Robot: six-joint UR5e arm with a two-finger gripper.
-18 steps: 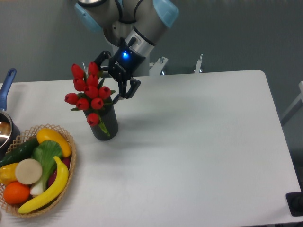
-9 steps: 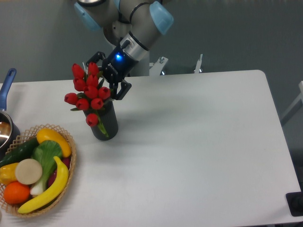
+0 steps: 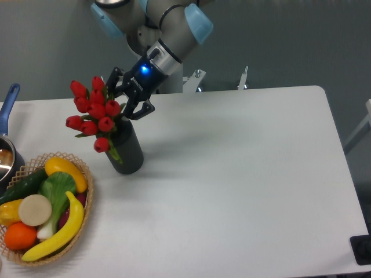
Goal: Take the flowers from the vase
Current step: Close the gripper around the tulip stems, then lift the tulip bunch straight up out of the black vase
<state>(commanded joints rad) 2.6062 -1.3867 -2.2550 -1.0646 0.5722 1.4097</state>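
The robot's gripper should take hold of the green stems next, so that it can lift the flowers [image 3: 91, 111] out of the black vase [image 3: 130, 152].
The flowers [image 3: 91, 111], a bunch of red tulip buds on green stems, stand in the black vase [image 3: 130, 152] at the left of the white table [image 3: 243, 174]. The vase leans, its mouth tipped to the left. My gripper [image 3: 123, 99] comes down from the upper right and sits at the right side of the bunch, just above the vase's mouth. Its dark fingers [image 3: 144, 109] are spread apart, one behind the buds and one in front. Whether they touch the stems is hidden by the buds.
A wicker basket [image 3: 82, 204] with fruit and vegetables sits at the front left, close to the vase. A blue-handled pot [image 3: 8, 104] is at the left edge. The table's back edge runs just behind the gripper.
The gripper has moved left and down into the bunch. The flowers have shifted left with it and the vase, upright before, now leans.
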